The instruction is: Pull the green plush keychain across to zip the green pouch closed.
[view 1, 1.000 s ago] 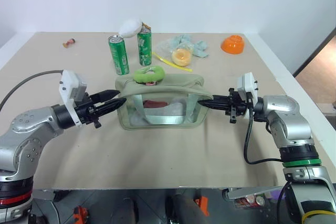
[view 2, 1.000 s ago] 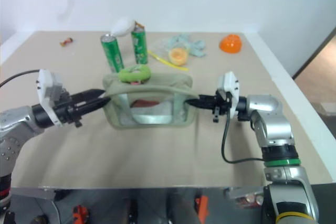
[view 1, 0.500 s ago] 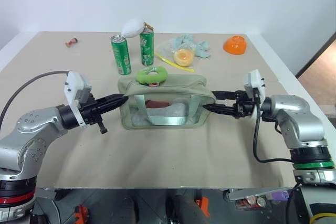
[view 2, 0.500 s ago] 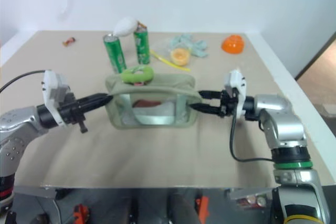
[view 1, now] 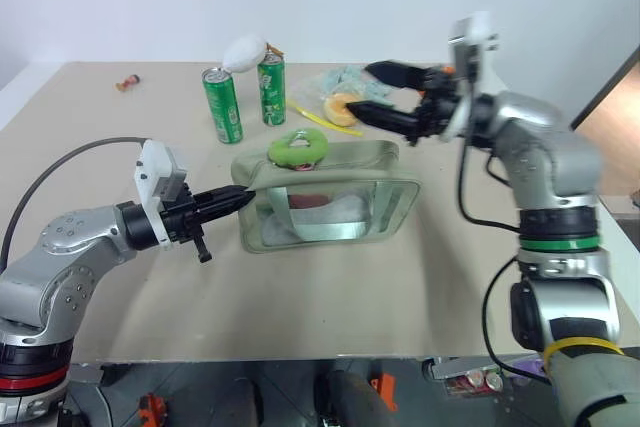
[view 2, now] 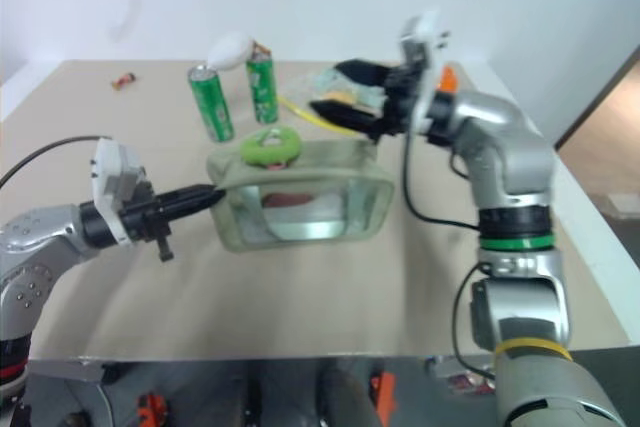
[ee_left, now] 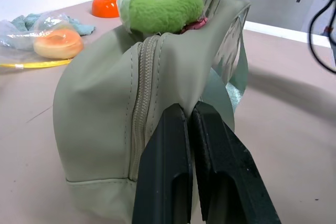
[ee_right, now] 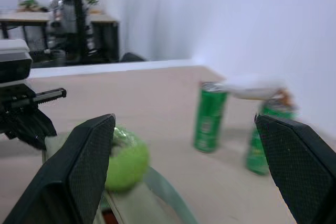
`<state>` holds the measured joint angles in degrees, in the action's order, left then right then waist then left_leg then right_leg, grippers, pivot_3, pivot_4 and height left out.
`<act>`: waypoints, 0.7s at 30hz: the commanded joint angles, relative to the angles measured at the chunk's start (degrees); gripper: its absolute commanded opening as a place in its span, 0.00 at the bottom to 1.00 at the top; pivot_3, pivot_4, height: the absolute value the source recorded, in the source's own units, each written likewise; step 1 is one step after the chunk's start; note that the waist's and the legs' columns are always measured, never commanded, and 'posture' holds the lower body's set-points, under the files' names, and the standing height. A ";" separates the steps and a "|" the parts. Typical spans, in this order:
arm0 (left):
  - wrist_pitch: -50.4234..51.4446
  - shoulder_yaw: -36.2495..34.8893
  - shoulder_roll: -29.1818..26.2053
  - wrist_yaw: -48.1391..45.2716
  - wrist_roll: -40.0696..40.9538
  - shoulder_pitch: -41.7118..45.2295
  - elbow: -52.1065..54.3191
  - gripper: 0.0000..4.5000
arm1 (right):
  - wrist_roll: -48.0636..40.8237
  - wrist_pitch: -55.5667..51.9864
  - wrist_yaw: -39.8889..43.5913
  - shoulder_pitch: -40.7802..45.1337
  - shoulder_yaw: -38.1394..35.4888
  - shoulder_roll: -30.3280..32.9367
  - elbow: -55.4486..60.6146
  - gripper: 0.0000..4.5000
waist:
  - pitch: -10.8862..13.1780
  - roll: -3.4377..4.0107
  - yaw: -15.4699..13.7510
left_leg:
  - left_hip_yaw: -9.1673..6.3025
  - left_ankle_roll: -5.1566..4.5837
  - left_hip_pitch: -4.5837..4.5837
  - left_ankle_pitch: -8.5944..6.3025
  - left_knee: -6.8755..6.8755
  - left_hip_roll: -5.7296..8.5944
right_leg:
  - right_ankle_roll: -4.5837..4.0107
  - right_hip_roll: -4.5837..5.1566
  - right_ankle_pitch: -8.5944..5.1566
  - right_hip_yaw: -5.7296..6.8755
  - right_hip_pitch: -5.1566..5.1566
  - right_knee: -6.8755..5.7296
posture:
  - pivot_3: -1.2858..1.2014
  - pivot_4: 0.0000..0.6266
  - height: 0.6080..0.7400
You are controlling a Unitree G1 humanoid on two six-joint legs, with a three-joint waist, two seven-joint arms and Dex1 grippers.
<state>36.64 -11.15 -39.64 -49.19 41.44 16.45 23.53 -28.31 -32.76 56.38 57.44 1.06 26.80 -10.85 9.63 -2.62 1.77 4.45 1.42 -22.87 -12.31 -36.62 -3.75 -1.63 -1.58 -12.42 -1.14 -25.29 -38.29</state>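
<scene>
My right gripper needs to move down about 5 cm toward the green plush keychain (view 1: 298,147) (ee_right: 126,163) before it closes on it. Its fingers stop short and would miss if they closed now.
The green pouch (view 1: 330,202) lies mid-table, a pale sage bag with a clear window side. The green plush keychain (view 1: 298,147), a lime fuzzy ring, sits on top near the pouch's left end. My left gripper (view 1: 243,198) is shut on the fabric of that left end; in the left wrist view its fingers (ee_left: 163,161) pinch the pouch (ee_left: 100,103) just beside the zipper, below the keychain (ee_left: 160,1). My right gripper (view 1: 376,90) hangs open in the air above and behind the pouch's right end, holding nothing. In the right wrist view the keychain (ee_right: 126,163) lies ahead of it.
Two green cans (view 1: 222,105) (view 1: 271,75) stand behind the pouch, with a white object (view 1: 246,51) resting on them. A clear bag with an orange item (view 1: 345,107) lies behind the pouch. An orange bowl (ee_left: 105,4) sits far right. A small red piece (view 1: 127,81) is far left.
My right gripper let go of the pouch's right end, opened wide and swung up and toward the back. My left gripper closed fully on the left end. The pouch's right end shifted to the right and slightly back.
</scene>
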 commanded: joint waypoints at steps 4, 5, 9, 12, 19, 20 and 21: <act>0.26 0.61 -0.44 0.78 0.41 -0.53 2.22 0.00 | 3.22 -1.83 0.25 4.31 4.44 -2.11 -2.14 0.98 | 0.00 0.00 -0.46 | 0.00 0.00 -0.20 -0.01 -0.02 0.09 | 0.09 0.13 -0.04 0.00 -0.09 0.05 | 0.52 0.24 1.00; 0.12 0.52 -0.55 0.85 0.27 -0.61 2.20 0.00 | 3.32 -2.33 0.98 4.25 4.83 -1.89 -2.20 0.98 | 0.00 0.00 -0.50 | 0.00 -0.01 -0.23 -0.01 -0.03 0.14 | 0.13 0.20 -0.05 0.00 -0.09 0.08 | 0.52 0.24 1.00; -0.11 0.24 -0.79 1.07 0.15 -0.93 2.16 0.00 | 4.48 -3.49 3.99 2.03 6.90 0.06 -1.13 0.98 | 0.00 0.00 -0.51 | -0.01 -0.07 -0.24 -0.05 -0.04 0.25 | 0.25 0.45 -0.07 -0.06 -0.08 0.12 | 0.52 0.24 1.00; -0.37 0.22 -0.88 1.29 -0.13 -1.06 2.06 0.00 | 5.10 -3.43 5.86 0.51 7.97 1.27 -0.48 0.98 | 0.00 -0.01 -0.52 | -0.01 -0.07 -0.24 -0.05 -0.04 0.24 | 0.27 0.45 -0.09 -0.01 -0.07 0.13 | 0.52 0.24 1.00; -0.87 0.34 -0.85 1.21 -0.55 -0.39 1.35 0.00 | 7.08 -2.47 6.61 -0.01 8.53 1.31 -1.94 0.78 | 0.00 -0.01 -0.45 | -0.02 -0.05 -0.14 -0.02 -0.04 0.15 | 0.09 0.13 0.00 0.06 -0.05 0.09 | 0.52 0.24 1.00; -1.04 0.30 -0.96 1.05 -0.73 -0.39 1.13 0.00 | 7.13 -2.05 6.59 -0.02 8.32 1.19 -1.86 0.71 | 0.00 -0.01 -0.45 | -0.02 -0.04 -0.13 -0.01 -0.04 0.12 | 0.07 0.10 0.01 0.06 -0.05 0.09 | 0.52 0.24 1.00; -1.19 0.26 -1.02 0.90 -0.89 -0.41 0.93 0.00 | 7.13 -1.76 6.62 -0.02 8.12 1.13 -1.78 0.63 | 0.00 0.00 -0.46 | -0.02 -0.04 -0.13 -0.01 -0.05 0.12 | 0.06 0.08 0.02 0.07 -0.04 0.09 | 0.52 0.24 1.00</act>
<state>36.07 -10.70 -39.64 -47.99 41.03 15.88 24.39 -21.53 -35.54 62.65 56.97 9.86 27.84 -13.51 9.63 -2.63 1.30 4.44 1.38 -23.00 -12.32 -36.67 -3.64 -1.57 -1.50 -12.39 -1.07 -25.33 -38.21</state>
